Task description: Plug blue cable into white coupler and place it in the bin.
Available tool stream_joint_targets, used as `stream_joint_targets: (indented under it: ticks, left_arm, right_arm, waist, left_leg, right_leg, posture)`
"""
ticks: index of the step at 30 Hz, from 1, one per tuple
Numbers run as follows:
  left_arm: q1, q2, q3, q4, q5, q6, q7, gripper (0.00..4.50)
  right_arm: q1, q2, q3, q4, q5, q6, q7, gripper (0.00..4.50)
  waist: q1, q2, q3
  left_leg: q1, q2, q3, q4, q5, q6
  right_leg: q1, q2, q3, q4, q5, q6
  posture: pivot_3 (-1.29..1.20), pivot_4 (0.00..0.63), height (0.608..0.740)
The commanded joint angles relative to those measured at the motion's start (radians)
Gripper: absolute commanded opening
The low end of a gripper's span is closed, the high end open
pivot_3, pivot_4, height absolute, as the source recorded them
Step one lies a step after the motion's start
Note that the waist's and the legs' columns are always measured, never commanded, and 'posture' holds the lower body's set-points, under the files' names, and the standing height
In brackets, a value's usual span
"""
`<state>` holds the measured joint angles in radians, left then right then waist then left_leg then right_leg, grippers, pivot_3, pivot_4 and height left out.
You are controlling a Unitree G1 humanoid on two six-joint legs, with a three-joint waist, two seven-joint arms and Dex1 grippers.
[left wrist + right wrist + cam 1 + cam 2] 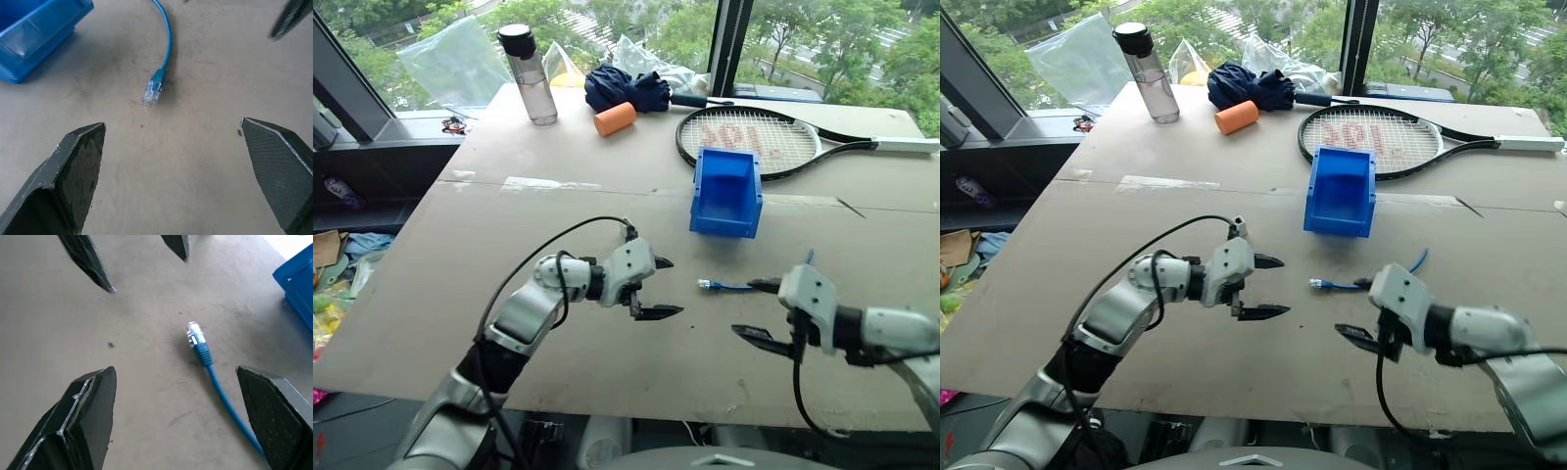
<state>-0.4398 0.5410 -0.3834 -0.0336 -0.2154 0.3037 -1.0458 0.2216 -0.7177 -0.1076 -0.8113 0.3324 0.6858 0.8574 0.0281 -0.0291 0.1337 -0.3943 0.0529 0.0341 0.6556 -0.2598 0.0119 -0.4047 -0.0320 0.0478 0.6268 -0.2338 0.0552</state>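
I will grab the blue cable by its connector boot (715,285) (202,352) with my right gripper next. Then I can plug the cable into the white coupler.
The blue cable (725,286) lies flat on the table, its clear plug (152,91) pointing at my left gripper (664,287). That gripper hovers open just left of the plug with nothing between its fingers. My right gripper (754,309) is open too, low over the table at the cable's right end, and the cable (215,382) runs toward one of its fingers without being held. The blue bin (726,191) stands upright behind the cable, its low front lip facing me. The white coupler is out of view.
Behind the bin lies a tennis racket (754,137). An orange foam cylinder (615,118), a dark blue cloth bundle (625,88) and a water bottle (530,73) sit at the back left. The table's front edge (607,406) runs well in front of both grippers.
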Motion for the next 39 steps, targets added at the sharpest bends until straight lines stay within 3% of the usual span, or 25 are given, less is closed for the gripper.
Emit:
stream_joint_targets:
  ticks: [1, 6, 8, 12, 17, 21, 25, 29, 36, 39]
  left_arm:
    - [-0.074, -0.067, -0.029, 0.118, 0.053, -0.069, 0.0, 4.5]
    - [-0.166, -0.181, -0.079, 0.313, 0.128, -0.148, -0.015, 4.5]
    - [-0.182, -0.196, -0.09, 0.347, 0.143, -0.161, -0.039, 3.98]
    - [-0.195, -0.186, -0.109, 0.39, 0.169, -0.202, -0.103, 2.43]
    - [-0.201, -0.188, -0.083, 0.415, 0.165, -0.225, -0.127, 0.07]
    - [-0.184, -0.195, -0.009, 0.321, 0.02, -0.099, -0.21, 0.03]
    - [-0.182, -0.17, 0.107, 0.16, -0.228, 0.249, -0.268, 0.03]
    - [-0.197, -0.149, 0.223, 0.043, -0.45, 0.565, -0.234, 0.03]
    - [-0.195, -0.156, 0.341, -0.065, -0.663, 0.802, -0.131, 0.03]
    - [-0.197, -0.173, 0.372, -0.086, -0.721, 0.851, -0.081, 0.0]
  right_arm:
    - [0.125, 0.056, -0.122, -0.128, 0.035, -0.036, -0.062, 3.91]
    - [0.352, 0.172, -0.197, -0.228, 0.017, -0.086, -0.155, 3.91]
    - [0.396, 0.183, -0.191, -0.236, 0.009, -0.114, -0.181, 4.0]
    - [0.449, 0.192, -0.163, -0.236, 0.01, -0.17, -0.237, 4.0]
    - [0.424, 0.204, -0.094, -0.236, 0.02, -0.156, -0.291, 4.0]
    - [0.327, 0.284, -0.04, -0.211, 0.156, -0.059, -0.358, 4.0]
    - [0.231, 0.416, -0.054, -0.152, 0.495, 0.03, -0.448, 4.0]
    - [0.132, 0.443, -0.07, -0.106, 0.726, 0.046, -0.553, 4.0]
    - [-0.031, 0.458, -0.037, -0.045, 0.954, 0.002, -0.701, 4.0]
    - [-0.079, 0.462, -0.012, -0.019, 1.002, -0.017, -0.741, 3.19]
  waist:
    - [-0.009, 0.0, 0.0]
    - [-0.018, 0.0, -0.002]
    - [-0.021, 0.0, -0.002]
    - [-0.017, 0.001, -0.003]
    - [-0.017, 0.001, -0.003]
    - [-0.018, 0.001, -0.003]
    - [-0.017, 0.001, -0.002]
    - [-0.017, 0.002, -0.002]
    - [-0.023, 0.002, -0.002]
    - [-0.026, 0.002, -0.002]
  left_leg:
    - [0.0, 0.0, 0.0, 0.0, 0.0, 0.0]
    - [0.0, 0.0, -0.002, 0.002, 0.0, 0.0]
    - [0.0, 0.0, -0.002, 0.002, 0.0, 0.0]
    - [0.0, 0.0, -0.003, 0.002, 0.0, 0.0]
    - [0.0, 0.0, -0.003, 0.002, 0.0, 0.0]
    - [-0.001, 0.0, -0.004, 0.002, 0.0, 0.0]
    - [-0.003, 0.001, -0.006, 0.003, 0.0, 0.0]
    - [-0.003, 0.001, -0.009, 0.003, 0.0, 0.0]
    - [-0.003, 0.0, -0.012, 0.003, 0.0, 0.0]
    - [-0.003, 0.0, -0.012, 0.003, 0.0, 0.0]
  right_leg:
    - [0.0, 0.0, 0.0, 0.0, 0.0, 0.0]
    - [0.001, 0.001, -0.001, 0.002, 0.0, 0.0]
    - [0.001, 0.001, -0.001, 0.002, 0.0, 0.0]
    - [0.001, 0.001, -0.001, 0.002, -0.002, -0.004]
    - [0.001, 0.001, -0.002, 0.001, -0.002, -0.004]
    - [0.001, 0.001, -0.002, 0.001, -0.002, -0.004]
    - [0.0, 0.001, -0.004, 0.001, -0.002, -0.004]
    - [0.001, 0.0, -0.006, 0.002, -0.002, -0.004]
    - [0.001, 0.0, -0.007, 0.003, -0.001, -0.001]
    - [0.001, 0.001, -0.007, 0.003, 0.0, 0.0]
  posture:
    - [0.0, 0.15, 0.74]
    - [0.0, 0.15, 0.74]
    - [0.0, 0.15, 0.74]
    - [0.0, 0.15, 0.74]
    - [0.0, 0.15, 0.74]
    - [0.0, 0.15, 0.74]
    - [0.0, 0.15, 0.74]
    - [0.0, 0.15, 0.74]
    - [0.0, 0.15, 0.74]
    - [0.0, 0.15, 0.74]
